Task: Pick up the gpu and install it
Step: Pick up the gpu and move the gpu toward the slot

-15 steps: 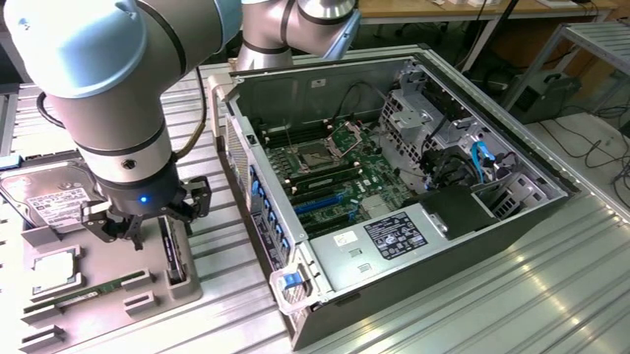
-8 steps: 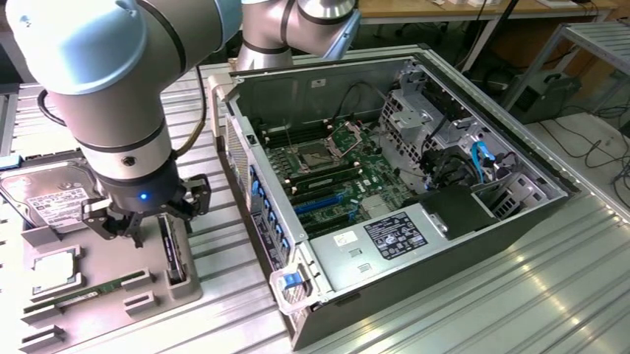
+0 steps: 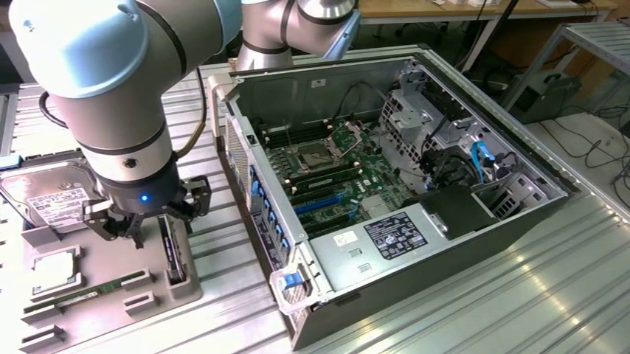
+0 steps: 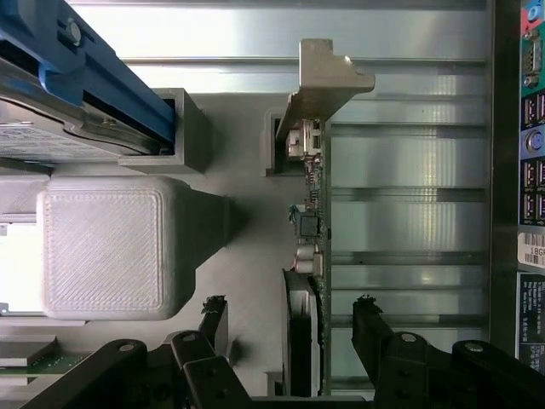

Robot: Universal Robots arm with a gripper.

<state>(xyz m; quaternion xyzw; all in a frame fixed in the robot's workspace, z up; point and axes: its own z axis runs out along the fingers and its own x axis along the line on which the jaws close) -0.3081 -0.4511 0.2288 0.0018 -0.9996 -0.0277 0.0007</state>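
My gripper is going to grab the GPU by its upper edge at the fan end (image 3: 168,240) next, because the tray's slots are around its lower edge.
The gpu (image 3: 175,254) stands on its edge in a slot of the grey holder tray (image 3: 108,258), at the exterior view's left. In the wrist view the gpu (image 4: 310,230) appears edge-on, a thin green board with small components, a dark round fan and its silver bracket (image 4: 328,81) at the far end. My gripper (image 3: 147,225) hangs just above the card. The gripper (image 4: 289,308) is open, with one black fingertip (image 4: 213,308) on each side of the fan end and a gap between each and the card.
The open computer case (image 3: 532,158) lies beside the tray, its green motherboard (image 3: 330,173) exposed. On the tray are a silver hard drive (image 3: 49,195), a CPU (image 3: 49,269) and a RAM stick (image 3: 94,291). A grey printed block (image 4: 102,247) stands close to the gripper.
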